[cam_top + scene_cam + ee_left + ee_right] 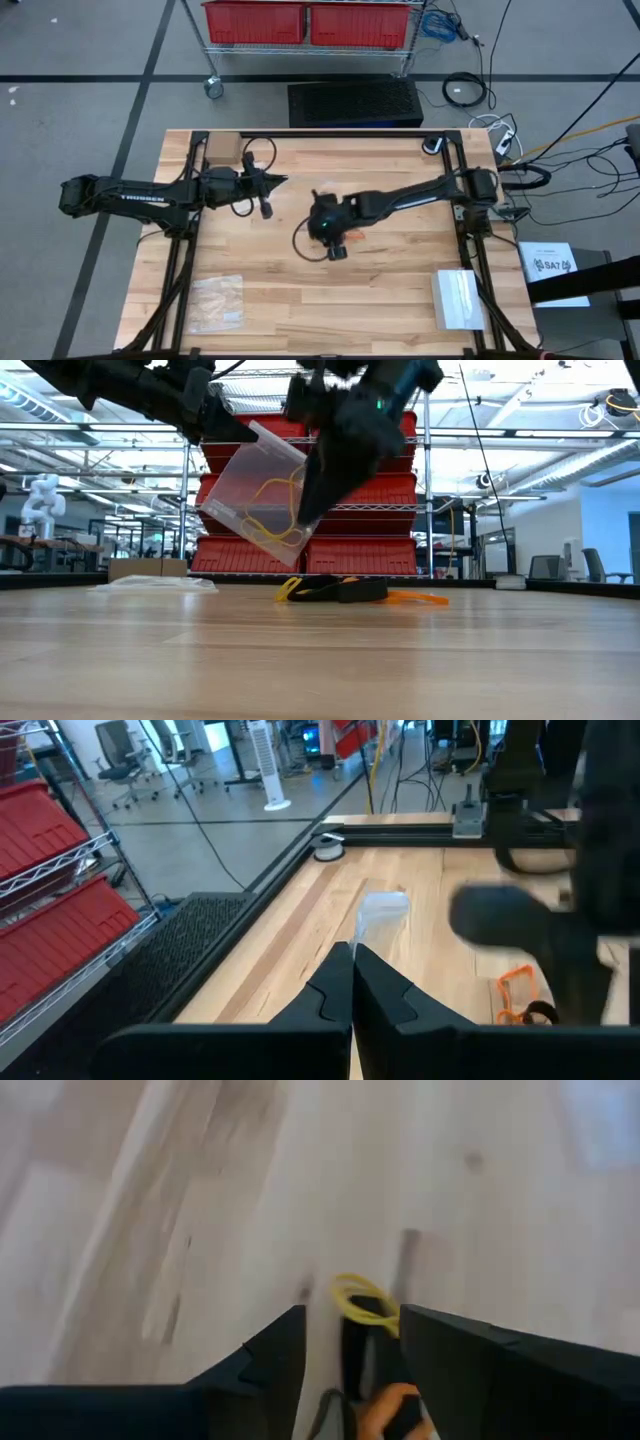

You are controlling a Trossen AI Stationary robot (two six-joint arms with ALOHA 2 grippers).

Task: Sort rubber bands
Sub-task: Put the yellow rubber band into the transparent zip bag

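Note:
My right gripper is to grab the looped parts of the yellow rubber band next, so that the yellow rubber bands get sorted from the orange ones.
A clear plastic bag (255,490) hangs in the air from my left gripper (240,432), which is shut on it above the middle of the table (283,181). Yellow rubber bands (272,525) lie inside the bag's lower part. A small pile of yellow, black and orange rubber bands (340,592) rests on the wood below (350,238). My right gripper (308,510) points down above the pile, close beside the bag. It is open, and the pile shows between and beyond its fingers (365,1305). My left gripper pinches the clear bag's upper edge (252,434) between its two shut fingers (335,985), reaching in from the table's left. The bag hangs tilted below the fingers, lifted clear of the table, and extends ahead of them (383,915).
A second clear bag (215,300) lies flat near the table's near-left corner, also seen low on the wood (150,584). A white pad (458,298) sits near the right edge, a cardboard piece (222,148) at the far left. Red bins (305,22) stand beyond the far edge.

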